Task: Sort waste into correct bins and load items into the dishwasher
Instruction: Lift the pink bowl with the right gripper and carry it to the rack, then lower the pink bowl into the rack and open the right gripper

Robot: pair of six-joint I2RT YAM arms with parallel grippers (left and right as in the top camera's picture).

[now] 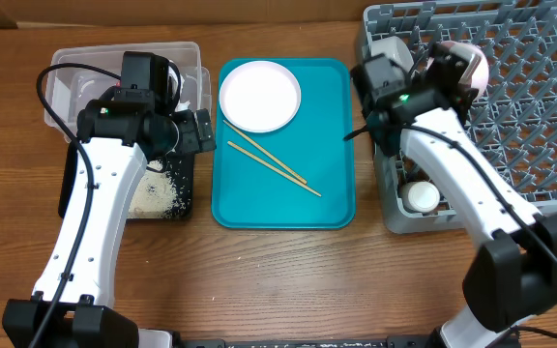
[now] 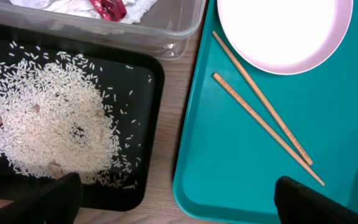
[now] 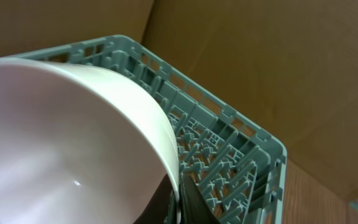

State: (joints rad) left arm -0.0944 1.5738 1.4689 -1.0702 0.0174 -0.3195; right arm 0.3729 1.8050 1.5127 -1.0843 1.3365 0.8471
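Observation:
The pink bowl point(image 1: 478, 70) is hanging above the back wires of the rack. I should lower it toward the small white cup point(image 1: 421, 198) before I open my right gripper.
My right gripper point(image 3: 180, 190) is shut on the rim of a pink bowl point(image 3: 67, 143), held tilted over the grey dishwasher rack point(image 3: 229, 155) near its back left corner point(image 1: 453, 63). A small white cup point(image 1: 421, 198) stands in the rack's front left part. My left gripper point(image 2: 179, 208) is open and empty, above the gap between the black tray point(image 2: 149, 93) and the teal tray point(image 2: 229, 180). Loose rice point(image 2: 48, 118) lies on the black tray. The clear tub point(image 2: 173, 31) holds the napkin point(image 2: 138, 9) and red wrapper point(image 2: 107, 7). The white plate point(image 1: 259, 95) and two chopsticks point(image 1: 274, 164) lie on the teal tray.
The rack point(image 1: 530, 106) fills the right side of the wooden table. The clear tub point(image 1: 187, 58) sits at the back left, with the black tray point(image 1: 184, 198) in front of it. The teal tray point(image 1: 332, 198) lies in the middle.

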